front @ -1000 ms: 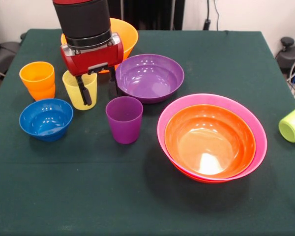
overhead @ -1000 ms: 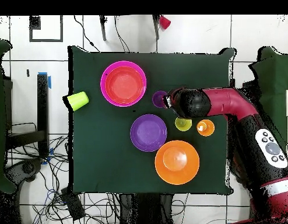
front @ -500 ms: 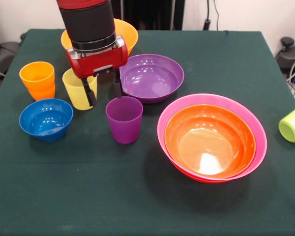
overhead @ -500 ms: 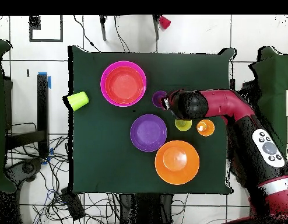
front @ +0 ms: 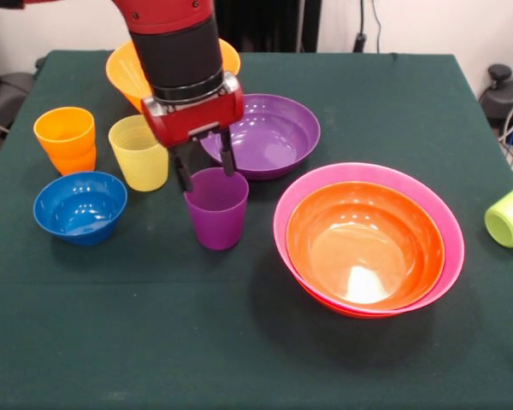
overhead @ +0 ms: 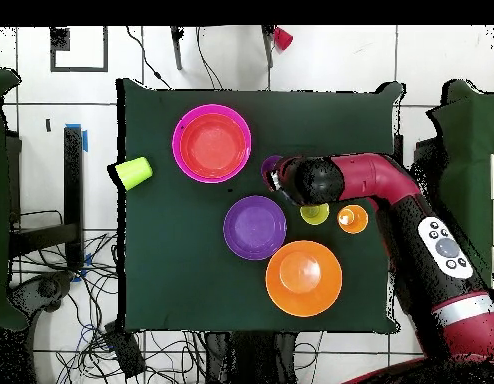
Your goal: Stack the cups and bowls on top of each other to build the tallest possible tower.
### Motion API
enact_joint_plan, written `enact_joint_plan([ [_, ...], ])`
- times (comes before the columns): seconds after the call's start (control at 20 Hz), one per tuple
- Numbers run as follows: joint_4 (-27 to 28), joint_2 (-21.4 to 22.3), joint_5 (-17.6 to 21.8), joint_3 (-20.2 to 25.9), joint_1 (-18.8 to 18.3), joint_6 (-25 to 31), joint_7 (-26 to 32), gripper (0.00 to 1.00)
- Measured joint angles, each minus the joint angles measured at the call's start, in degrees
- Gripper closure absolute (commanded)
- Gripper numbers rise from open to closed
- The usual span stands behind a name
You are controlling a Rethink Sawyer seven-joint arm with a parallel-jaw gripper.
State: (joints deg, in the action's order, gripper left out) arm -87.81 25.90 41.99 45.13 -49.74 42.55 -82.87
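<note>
The gripper takes hold of the purple cup by its rim [front: 216,171] next, to add it to the bowls [front: 366,243] already stacked.
My gripper [front: 206,171] is open, its fingers coming down on either side of the far rim of the upright purple cup [front: 215,207]; whether they touch it I cannot tell. To the left stand the yellow cup [front: 138,152], the orange cup [front: 66,138] and the small blue bowl [front: 79,205]. The wide purple bowl [front: 265,134] lies just behind the purple cup. A red-orange bowl [front: 363,243] sits nested in the pink bowl [front: 368,167] at the right. The large yellow-orange bowl [front: 124,68] is half hidden behind the arm. In the overhead view the arm covers most of the purple cup [overhead: 268,163].
A lime green cup [front: 510,213] lies on its side at the table's right edge. In the overhead view the arm [overhead: 391,190] reaches in just beside the yellow cup [overhead: 314,213] and orange cup [overhead: 352,218]. A small red cup [overhead: 282,38] lies on the floor beyond the table.
The gripper has moved rightward and down, and now straddles the purple cup's rim. It has stayed open. No cup or bowl has moved.
</note>
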Motion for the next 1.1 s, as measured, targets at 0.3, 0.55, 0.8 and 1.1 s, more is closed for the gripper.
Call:
enact_joint_plan([
  [0.3, 0.3, -1.4, 0.2, 0.0, 0.7, 0.0, 0.0, 0.0],
  [0.55, 1.3, -3.2, 0.0, 0.5, 1.5, 0.0, 0.0, 0.0],
  [0.8, 2.1, -4.7, -0.1, 0.8, 1.7, 0.0, 0.0, 0.0],
  [1.1, 3.5, -5.2, -0.2, 1.2, 1.8, 0.0, 0.0, 0.0],
])
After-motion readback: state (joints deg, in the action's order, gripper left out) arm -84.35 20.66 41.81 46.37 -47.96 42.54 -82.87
